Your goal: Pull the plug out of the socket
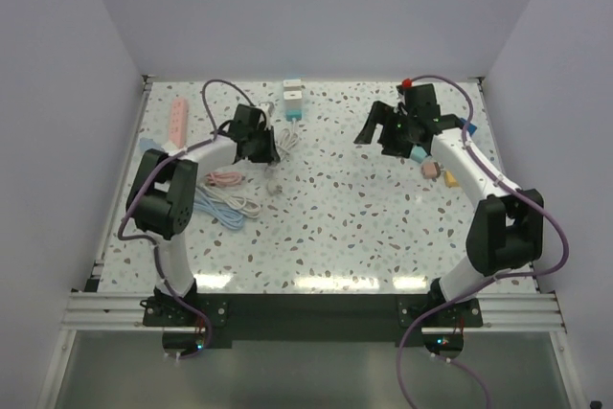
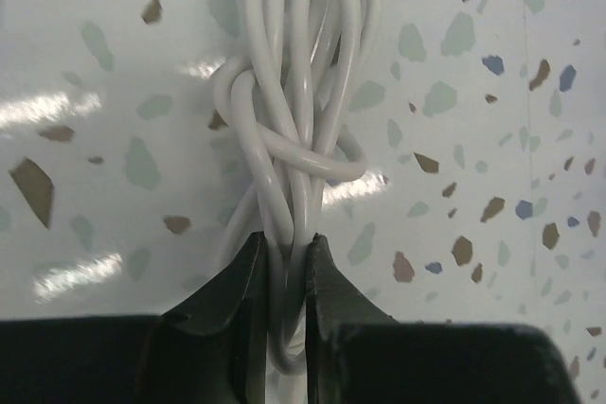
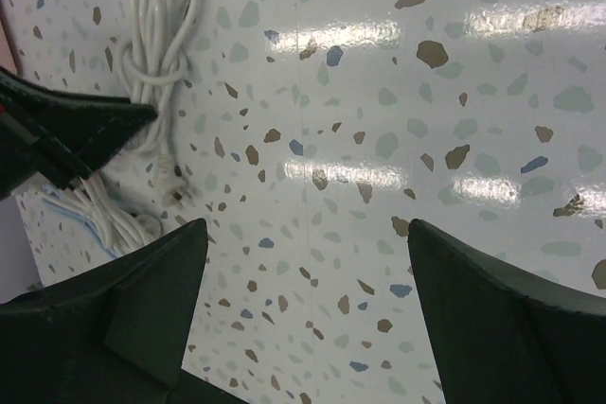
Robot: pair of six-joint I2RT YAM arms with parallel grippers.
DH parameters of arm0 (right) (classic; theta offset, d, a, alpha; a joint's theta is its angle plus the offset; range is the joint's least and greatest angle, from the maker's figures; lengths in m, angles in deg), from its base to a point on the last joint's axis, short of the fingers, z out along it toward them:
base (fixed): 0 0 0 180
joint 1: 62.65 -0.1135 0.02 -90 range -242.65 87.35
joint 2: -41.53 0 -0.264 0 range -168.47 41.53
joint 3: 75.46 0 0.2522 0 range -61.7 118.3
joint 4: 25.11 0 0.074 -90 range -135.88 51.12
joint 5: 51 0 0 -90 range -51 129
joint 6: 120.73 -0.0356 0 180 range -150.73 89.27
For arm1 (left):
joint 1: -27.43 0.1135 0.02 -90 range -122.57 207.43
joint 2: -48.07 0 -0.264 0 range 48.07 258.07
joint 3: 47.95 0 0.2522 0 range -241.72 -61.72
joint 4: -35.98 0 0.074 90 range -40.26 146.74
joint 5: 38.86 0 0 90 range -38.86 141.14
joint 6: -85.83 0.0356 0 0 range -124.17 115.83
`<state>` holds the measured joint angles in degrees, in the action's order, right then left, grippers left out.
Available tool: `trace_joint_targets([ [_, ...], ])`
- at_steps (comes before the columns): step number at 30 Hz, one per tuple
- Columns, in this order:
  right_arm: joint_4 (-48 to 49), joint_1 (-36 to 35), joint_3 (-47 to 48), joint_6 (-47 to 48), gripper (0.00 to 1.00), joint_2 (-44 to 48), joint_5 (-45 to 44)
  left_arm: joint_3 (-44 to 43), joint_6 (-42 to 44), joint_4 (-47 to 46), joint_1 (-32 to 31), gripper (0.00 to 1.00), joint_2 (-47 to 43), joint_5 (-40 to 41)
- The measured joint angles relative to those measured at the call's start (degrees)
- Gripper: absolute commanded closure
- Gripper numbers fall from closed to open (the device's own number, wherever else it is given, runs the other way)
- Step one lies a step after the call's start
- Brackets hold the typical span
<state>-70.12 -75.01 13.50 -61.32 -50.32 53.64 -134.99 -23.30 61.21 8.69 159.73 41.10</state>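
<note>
I next need to grab the plug's body across its sides with my right gripper to unplug it. This leaves the socket free for my left gripper.
A teal socket block (image 1: 293,93) with two white plugs (image 1: 293,113) stands at the table's back middle. A knotted white cable bundle (image 2: 301,111) lies in front of it (image 1: 286,140). My left gripper (image 2: 284,245) is shut on the near end of this bundle, with the strands pinched between its jaws; in the top view it (image 1: 266,146) sits just left of the bundle. My right gripper (image 3: 308,234) is open and empty above bare table, right of the plugs. The right wrist view shows the bundle (image 3: 163,26) and the left gripper's fingers (image 3: 66,130).
A pink power strip (image 1: 178,117) lies at the back left. A pink cable (image 1: 227,179) and a blue-white cable coil (image 1: 225,206) lie by the left arm. Small teal, pink and yellow pieces (image 1: 433,170) sit beside the right arm.
</note>
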Motion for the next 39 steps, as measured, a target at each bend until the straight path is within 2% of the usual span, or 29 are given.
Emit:
trace_joint_targets([
  [7,-0.04,-0.13,1.42,0.94,0.11,-2.27,0.66,14.58,-13.64,-5.81,-10.19,0.99,-9.09,-2.21],
  [10,-0.24,-0.59,2.64,1.75,0.11,-3.78,1.42,17.57,-20.24,-8.39,-17.22,0.7,-10.27,-2.75],
  [11,-0.35,-0.98,3.21,2.16,0.11,-4.44,1.44,18.03,-21.31,-8.87,-18.73,0.53,-10.32,-2.99],
  [13,-0.96,-2.14,4.68,3.37,0.11,-5.81,1.42,18.91,-23.47,-9.18,-21.68,0.37,-10.38,-3.98],
  [14,-1.33,-2.86,5.57,4.02,0.11,-6.51,1.44,19.43,-24.65,-9.07,-22.56,0.24,-10.67,-4.44],
  [18,-3.34,-6.4,10.1,7.76,0.1,-9.22,1.29,21.44,-27.3,-7.91,-22.75,0.07,-15.65,-2.62],
  [22,-5.25,-10.01,14.99,12.59,0.09,-11.47,-0.33,22.53,-28.94,-4.85,-21.84,0.0,-25.53,2.01],
  [28,-7.5,-14.56,23.8,20.68,0.11,-18.12,-5.29,22.56,-30.42,-4.15,-20.85,0.0,-39.12,8.63],
  [39,-6.78,-19.52,24.52,31.19,0.09,-27.78,-13.57,28.46,-31.34,-1.73,-10.84,0.0,-46.88,14.1],
])
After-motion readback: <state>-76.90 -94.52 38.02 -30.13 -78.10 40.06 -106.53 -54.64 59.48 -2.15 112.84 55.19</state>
